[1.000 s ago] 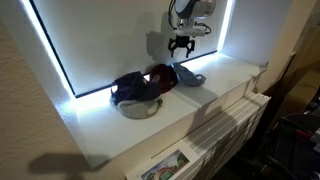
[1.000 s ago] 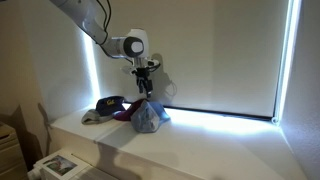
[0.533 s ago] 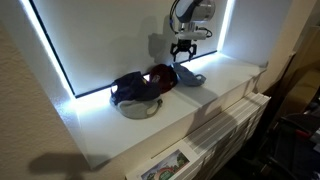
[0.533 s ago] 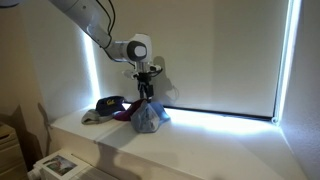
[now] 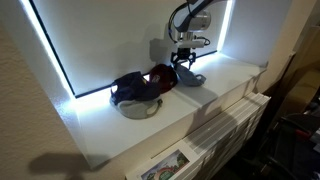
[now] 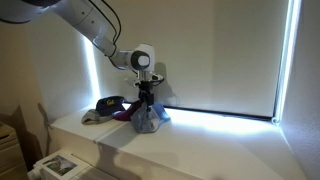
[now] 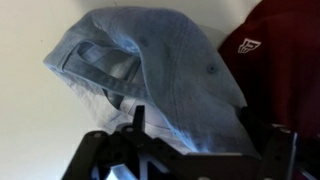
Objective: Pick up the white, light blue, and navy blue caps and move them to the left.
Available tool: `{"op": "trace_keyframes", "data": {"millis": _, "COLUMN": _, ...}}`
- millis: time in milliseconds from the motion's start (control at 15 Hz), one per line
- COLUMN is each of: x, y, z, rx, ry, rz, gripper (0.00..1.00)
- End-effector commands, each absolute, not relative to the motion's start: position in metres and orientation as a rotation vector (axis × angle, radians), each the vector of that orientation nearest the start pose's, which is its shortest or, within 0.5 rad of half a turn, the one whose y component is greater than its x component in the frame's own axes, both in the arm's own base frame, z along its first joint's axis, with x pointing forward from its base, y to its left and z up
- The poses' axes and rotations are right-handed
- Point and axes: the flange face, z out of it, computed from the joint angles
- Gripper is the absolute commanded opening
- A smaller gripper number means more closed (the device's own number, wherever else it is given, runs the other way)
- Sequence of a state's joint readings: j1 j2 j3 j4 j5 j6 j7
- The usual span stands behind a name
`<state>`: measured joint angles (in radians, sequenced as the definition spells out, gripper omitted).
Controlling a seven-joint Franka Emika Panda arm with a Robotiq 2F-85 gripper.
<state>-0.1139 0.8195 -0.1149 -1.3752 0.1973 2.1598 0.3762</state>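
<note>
The light blue cap's top [image 5: 185,74] [image 7: 196,118] bulges up between my fingers, and one finger is down beside the maroon cap. My gripper is ready to close.
A light blue cap [image 7: 150,70] fills the wrist view and lies on the white ledge at one end of a pile of caps [image 5: 191,77] [image 6: 150,119]. My gripper [image 7: 200,128] is open just above it, one finger on each side of its crown [image 5: 183,64] [image 6: 147,96]. A navy blue cap [image 5: 133,88] [image 6: 104,104] lies at the pile's other end. A white cap [image 5: 141,108] lies under the navy one. A maroon cap [image 5: 161,75] [image 7: 285,60] lies between them, touching the light blue one.
The ledge [image 5: 230,80] runs along a window with a drawn blind [image 6: 220,60] close behind the caps. Its front edge drops off [image 5: 200,125]. A magazine [image 5: 165,165] lies below the ledge.
My gripper has come down from well above the pile to just over the light blue cap, still open. The caps have not moved.
</note>
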Motion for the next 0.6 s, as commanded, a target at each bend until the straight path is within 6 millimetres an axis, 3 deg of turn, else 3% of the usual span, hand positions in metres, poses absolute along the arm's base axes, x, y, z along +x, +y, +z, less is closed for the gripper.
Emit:
{"op": "trace_keyframes", "data": {"millis": 0, "x": 0.7196, "y": -0.1393, "z": 0.22, "rx": -2.883, "ry": 1.035, "rz": 0.065, "gripper": 0.66}}
{"op": "trace_keyframes", "data": {"millis": 533, "x": 0.7197, "y": -0.1397, "z": 0.2224, "rx": -2.887, "ry": 1.041, "rz": 0.05, "gripper": 0.08}}
